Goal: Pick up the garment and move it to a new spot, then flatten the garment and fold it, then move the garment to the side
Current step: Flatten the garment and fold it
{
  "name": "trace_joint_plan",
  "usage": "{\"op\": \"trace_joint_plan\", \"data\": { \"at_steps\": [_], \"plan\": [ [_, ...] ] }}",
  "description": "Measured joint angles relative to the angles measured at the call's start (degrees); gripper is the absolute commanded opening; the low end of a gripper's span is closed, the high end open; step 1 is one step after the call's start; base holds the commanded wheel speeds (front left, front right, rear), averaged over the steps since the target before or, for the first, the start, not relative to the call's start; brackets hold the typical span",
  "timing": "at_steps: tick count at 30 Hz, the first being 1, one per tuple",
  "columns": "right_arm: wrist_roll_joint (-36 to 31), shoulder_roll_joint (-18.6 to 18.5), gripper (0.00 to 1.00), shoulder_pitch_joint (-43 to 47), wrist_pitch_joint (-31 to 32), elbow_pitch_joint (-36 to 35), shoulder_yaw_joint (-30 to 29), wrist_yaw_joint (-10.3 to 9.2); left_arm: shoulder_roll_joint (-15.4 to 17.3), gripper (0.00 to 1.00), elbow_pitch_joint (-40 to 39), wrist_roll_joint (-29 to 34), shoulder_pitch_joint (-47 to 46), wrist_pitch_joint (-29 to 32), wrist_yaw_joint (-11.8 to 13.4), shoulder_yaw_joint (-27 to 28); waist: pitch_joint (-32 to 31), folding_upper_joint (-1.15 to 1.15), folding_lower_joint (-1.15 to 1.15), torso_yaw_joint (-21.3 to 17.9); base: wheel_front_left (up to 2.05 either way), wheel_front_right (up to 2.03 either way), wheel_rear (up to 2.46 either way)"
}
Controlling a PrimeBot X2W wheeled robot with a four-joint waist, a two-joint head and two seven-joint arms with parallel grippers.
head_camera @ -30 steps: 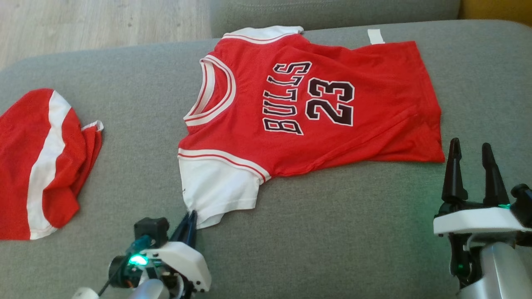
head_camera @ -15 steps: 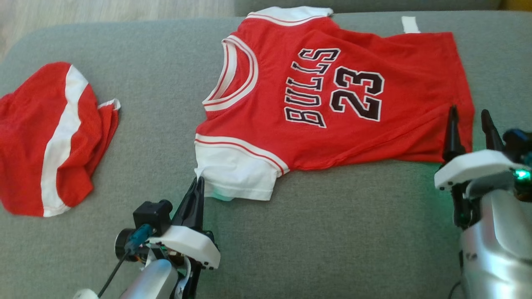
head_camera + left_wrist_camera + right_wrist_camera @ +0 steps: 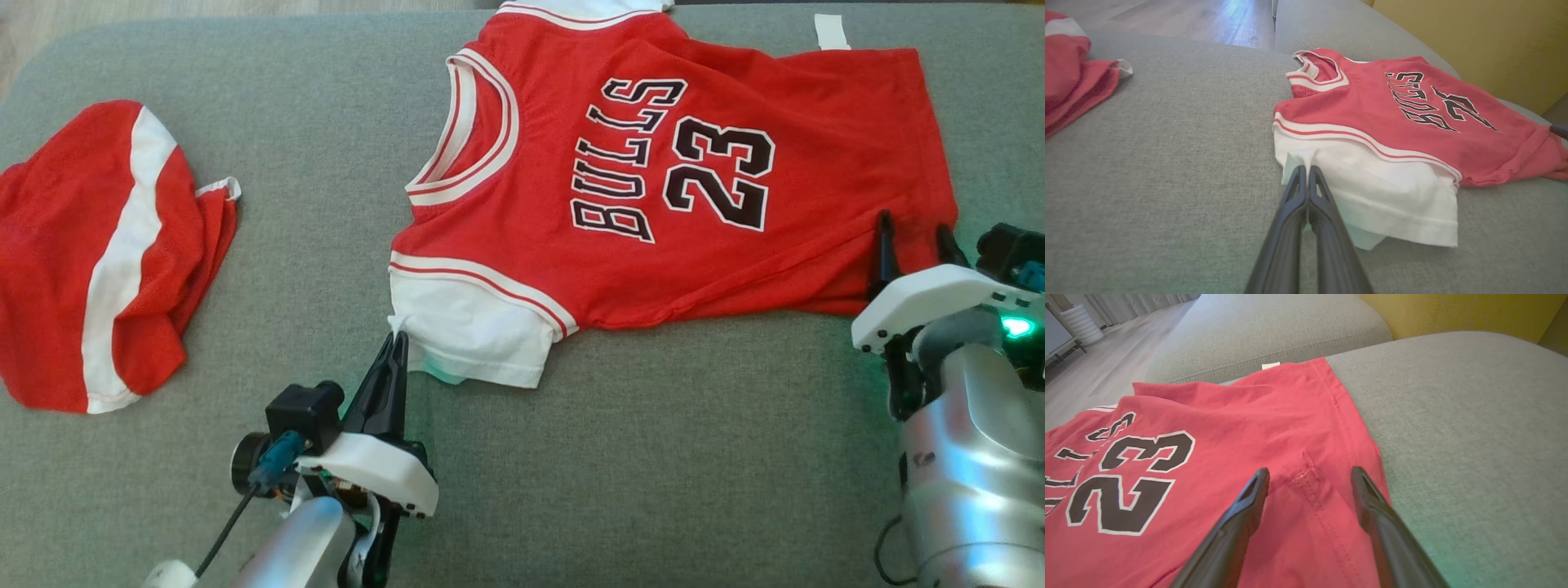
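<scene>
My right gripper needs to flatten and fold the jersey (image 3: 686,167), so it should next grab its stitched hem corner (image 3: 921,256).
The garment (image 3: 694,245) is a red jersey with white sleeves and "BULLS 23" in black, spread flat on the grey sofa (image 3: 653,457), collar to the left. My left gripper (image 3: 398,339) is shut on the near corner of its white sleeve. In the left wrist view the left gripper (image 3: 1306,168) pinches that sleeve edge of the garment (image 3: 1372,114), and the cloth puckers at the tips. My right gripper (image 3: 913,229) is open, its fingers over the near hem corner. The right wrist view has the right gripper (image 3: 1310,473) straddling a stitched seam of the garment (image 3: 1208,416).
A second red cloth with a white stripe (image 3: 98,253) lies crumpled at the sofa's left end, and its edge (image 3: 1069,90) is in the left wrist view too. A white tag (image 3: 831,31) sticks out at the jersey's far hem. Wood floor (image 3: 1208,20) lies beyond the sofa.
The head camera has tilted, shifting the whole picture. My left gripper has closed on the sleeve corner. My right gripper, still open, has moved forward from beside the hem corner to over it.
</scene>
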Motion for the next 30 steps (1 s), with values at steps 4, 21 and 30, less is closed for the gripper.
{"op": "trace_joint_plan", "data": {
  "at_steps": [4,21,30],
  "plan": [
    [-0.63,-0.02,1.0,-1.43,-0.78,2.29,-0.51,0.0,-0.02,0.0,0.04,0.01,-0.14,0.0,-0.01,-0.29,0.47,0.0,0.0,-0.04,0.0,0.0,0.0],
    [-2.65,-0.83,0.0,-5.14,-4.04,9.09,-0.25,0.0,0.01,0.0,0.04,0.0,-1.15,0.03,0.03,-1.12,1.38,0.0,0.0,0.54,0.0,0.0,0.0],
    [-4.44,-0.94,0.0,-5.44,-7.6,9.82,0.97,0.0,0.3,0.0,0.23,-0.18,-1.08,-0.07,0.36,-1.01,-0.4,0.0,0.0,-0.17,0.0,0.0,0.0]
  ]
}}
